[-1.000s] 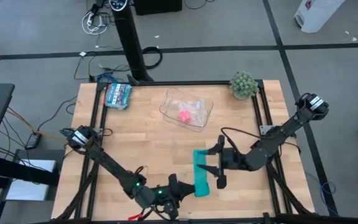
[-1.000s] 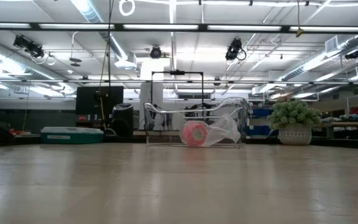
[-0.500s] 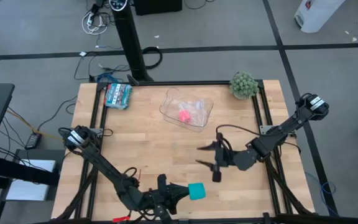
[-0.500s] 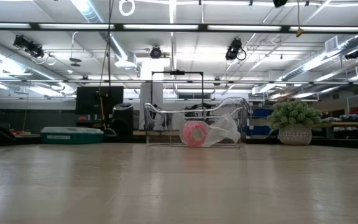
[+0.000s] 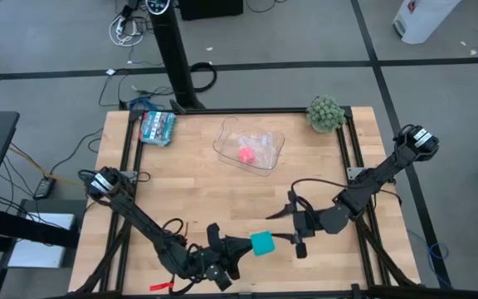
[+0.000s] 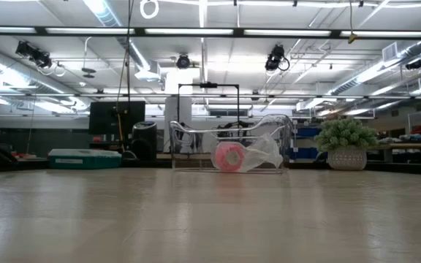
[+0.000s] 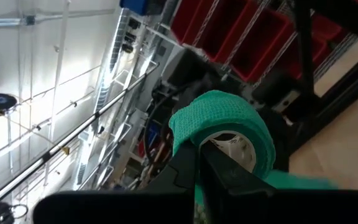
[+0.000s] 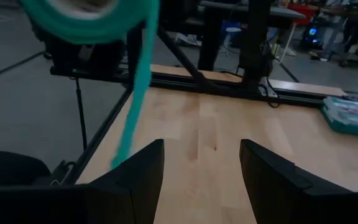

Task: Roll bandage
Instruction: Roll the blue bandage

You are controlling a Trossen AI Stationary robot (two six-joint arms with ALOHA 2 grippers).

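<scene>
My right gripper grabs the bandage by its loose tail (image 8: 137, 102) next, to wind the rest onto the roll (image 8: 86, 30).
The bandage (image 5: 263, 243) is a compact teal roll near the table's near edge, held clear of the wood by my left gripper (image 5: 243, 247), which is shut on it. In the left wrist view the roll (image 7: 222, 130) shows its white core. A loose teal tail (image 8: 135, 93) hangs down from the roll (image 8: 86, 15) in the right wrist view. My right gripper (image 5: 290, 229) is open and empty just right of the roll, its fingers (image 8: 129, 180) spread wide. Neither gripper nor the bandage shows in the low view. My left gripper pinches the roll at the rim of its open end (image 7: 194, 146) between its two fingers. The fingers come roughly level from the table's left. The roll is lifted clear of the table, and its loose tail (image 8: 132, 118) hangs slack below it.
A clear plastic tray (image 5: 264, 154) holding a pink roll (image 5: 246, 154) stands at the far middle. A teal-patterned packet (image 5: 158, 127) lies at the far left and a potted plant (image 5: 325, 112) at the far right. Bare wood lies between them and the grippers.
The bandage showed a second ago as a flat strip between the grippers and now shows as a roll at my left gripper. My left gripper has then carried the roll a little toward the far edge. My right gripper has shifted slightly toward the near right.
</scene>
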